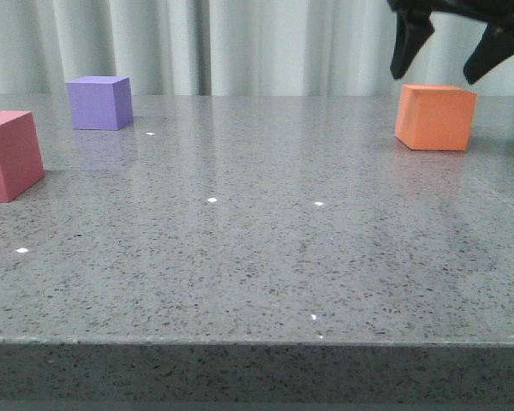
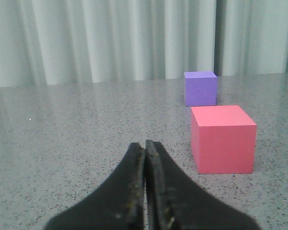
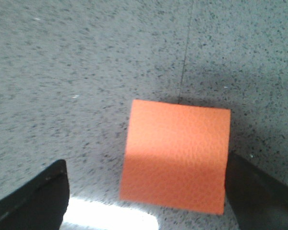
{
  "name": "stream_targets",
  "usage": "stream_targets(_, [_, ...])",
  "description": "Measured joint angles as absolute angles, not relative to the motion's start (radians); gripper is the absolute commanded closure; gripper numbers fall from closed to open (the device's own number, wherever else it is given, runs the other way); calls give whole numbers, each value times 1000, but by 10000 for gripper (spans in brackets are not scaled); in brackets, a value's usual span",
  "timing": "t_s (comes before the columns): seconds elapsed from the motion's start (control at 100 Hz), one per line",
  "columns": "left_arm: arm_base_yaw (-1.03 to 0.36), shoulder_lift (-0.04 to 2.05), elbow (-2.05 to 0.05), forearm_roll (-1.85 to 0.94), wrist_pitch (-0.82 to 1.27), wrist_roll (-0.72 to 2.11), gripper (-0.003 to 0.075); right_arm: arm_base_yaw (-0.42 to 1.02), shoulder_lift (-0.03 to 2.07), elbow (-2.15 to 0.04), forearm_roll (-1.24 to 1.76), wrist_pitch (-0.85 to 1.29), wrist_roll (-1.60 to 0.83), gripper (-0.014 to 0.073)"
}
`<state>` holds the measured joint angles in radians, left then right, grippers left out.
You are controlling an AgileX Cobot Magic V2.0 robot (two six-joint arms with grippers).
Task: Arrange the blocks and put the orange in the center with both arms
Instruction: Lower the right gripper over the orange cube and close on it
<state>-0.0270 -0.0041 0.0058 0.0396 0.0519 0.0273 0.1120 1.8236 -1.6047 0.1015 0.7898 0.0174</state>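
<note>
It isn't time to close on the orange cube yet: my right gripper's fingers are above the cube's top side in the front view, so my right gripper should first go lower.
The orange cube (image 1: 435,116) rests on the table at the right, and the right wrist view looks down on that same orange cube (image 3: 176,153). My right gripper (image 1: 442,58) hangs open just above it, fingers spread wider than the cube; in the right wrist view the gripper (image 3: 144,194) has the cube close to one finger. A purple cube (image 1: 99,102) sits at the far left, and a pinkish-red cube (image 1: 8,154) nearer at the left edge. The left gripper (image 2: 145,146) is shut on nothing, low over the table, with the pinkish-red cube (image 2: 222,138) beside it and the purple cube (image 2: 200,88) beyond.
The speckled grey table (image 1: 257,248) runs to a front edge near the camera. Pale curtains (image 1: 240,43) hang behind the table. A seam line in the tabletop (image 3: 186,52) runs past the orange cube.
</note>
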Motion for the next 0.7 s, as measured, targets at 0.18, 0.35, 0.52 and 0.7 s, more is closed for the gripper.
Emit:
stream_targets(0.18, [-27,-4,6,40,52,27,741,112,1874,-1607,38,785,58,-52])
stream_targets(0.35, [-27,-4,6,40,52,27,741,112,1890,-1607,33,781,64,43])
stream_targets(0.52, [-27,-4,6,40,52,27,741,112,1890,-1614,31,781,66,232])
stream_targets(0.7, [-27,-4,6,40,52,27,741,117,1890,-1657,48,824,66,232])
